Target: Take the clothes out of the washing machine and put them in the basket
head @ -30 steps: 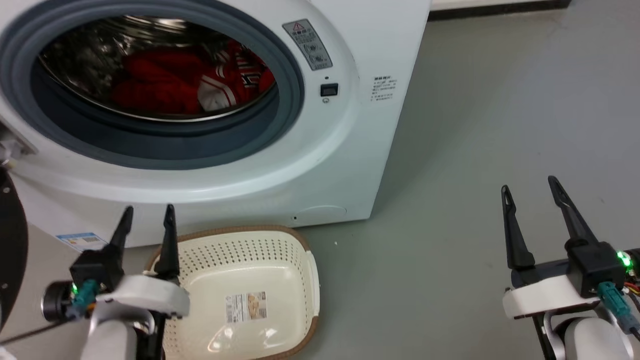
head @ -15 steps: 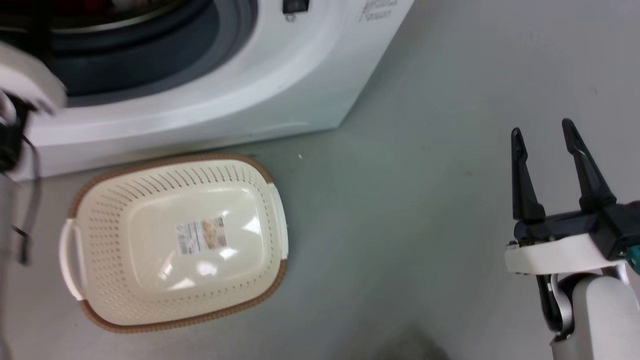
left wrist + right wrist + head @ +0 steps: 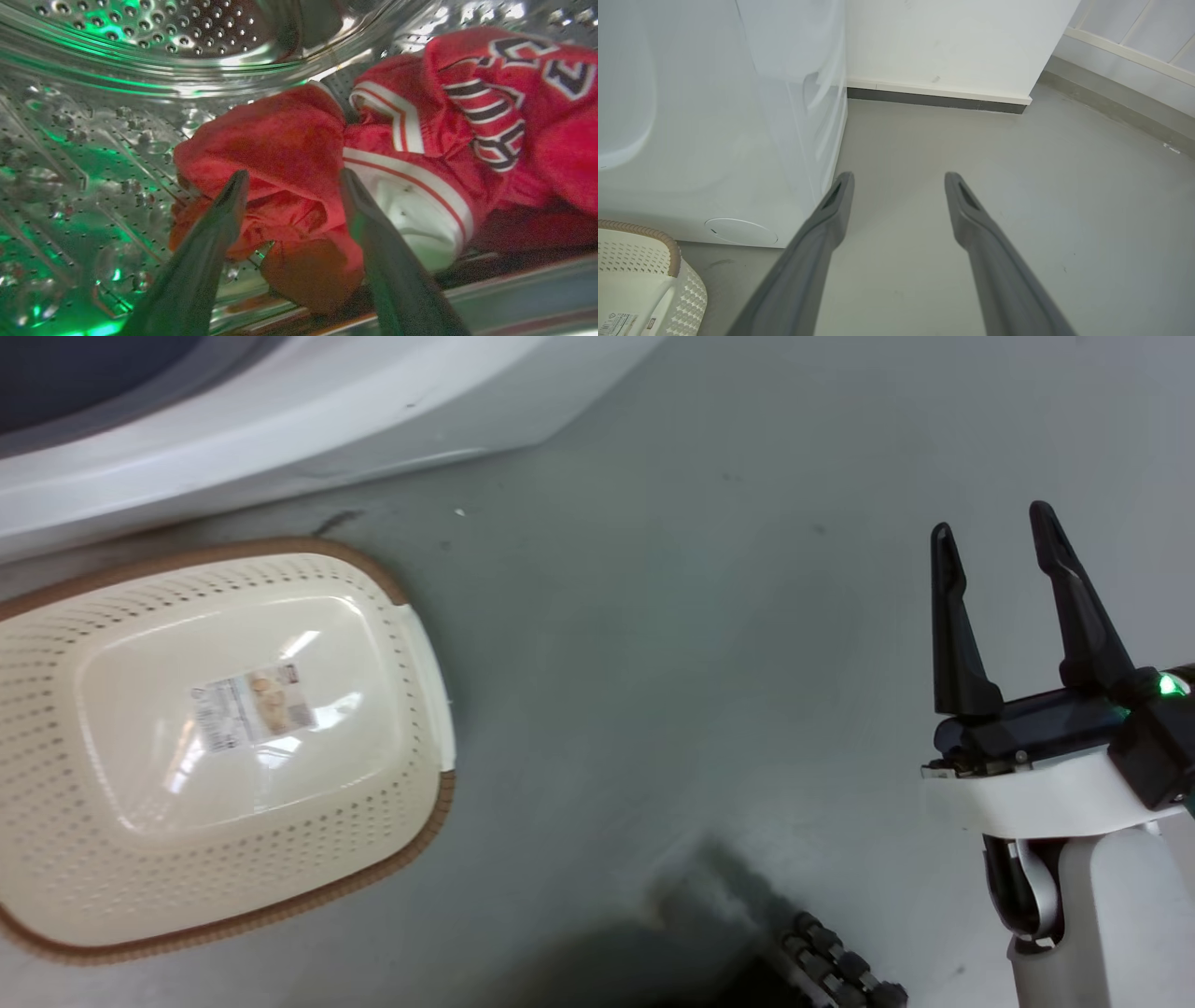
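Observation:
I should next pinch the clothes by that raised fold (image 3: 297,193) between my left gripper's fingers to take them out, since the trimmed cloth (image 3: 415,196) lies loose beside it.
In the left wrist view, red clothes (image 3: 299,154) with white and black striped trim lie heaped in the perforated steel drum (image 3: 140,46) of the washing machine (image 3: 233,420). My left gripper (image 3: 292,179) is open inside the drum, its fingertips straddling a fold of the red cloth. The cream basket (image 3: 56,859) with a brown rim sits on the floor in front of the machine, nothing in it but a paper label on its bottom; its corner shows as the basket (image 3: 668,252) in the right wrist view. My right gripper (image 3: 990,527) hangs open over the bare floor, far right of the basket; the same right gripper (image 3: 899,179) is open.
Grey floor (image 3: 700,663) stretches between the basket and my right arm. A white wall with a dark baseboard (image 3: 934,100) stands behind the machine's side. A dark ribbed part (image 3: 831,971) shows at the bottom edge of the head view.
The head camera has tilted down and right, so most of the porthole left the picture. My left arm has reached into the drum, out of the head view. The right gripper stays open.

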